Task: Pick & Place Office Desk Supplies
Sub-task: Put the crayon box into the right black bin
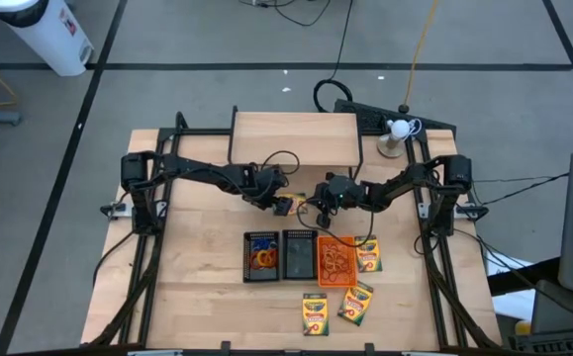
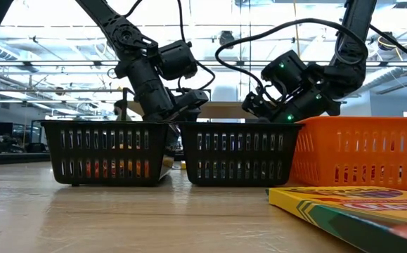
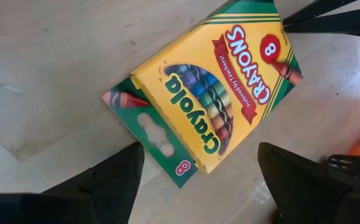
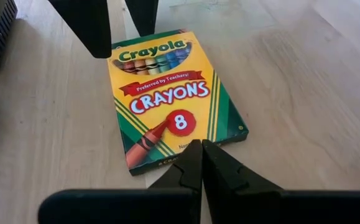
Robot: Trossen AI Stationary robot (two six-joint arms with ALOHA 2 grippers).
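I next need to take hold of the crayon box by its Crayola-name end, and then my left gripper will pack the crayons into a black mesh tray.
A yellow-and-green crayon box lies flat on the table between my two grippers, just on the far side of the trays. My left gripper is open, with its fingers standing on either side of the box's "Crayola" end without touching it. My right gripper is shut and points at the box's opposite short end. Two black mesh trays and an orange tray sit side by side nearer the table's front edge. Coiled plastic key rings lie in the leftmost black tray and rubber bands in the orange one. My right gripper's shut fingertips stand at the middle of the box's short end, the end away from the "Crayola" name, and come in low and slanting down. I cannot tell whether they touch the box, which lies flat on the table.
Three more crayon boxes lie right of and in front of the trays. The light wooden shelf stands at the far edge, with the white ball on its stand to its right. Bare table shows on the left.
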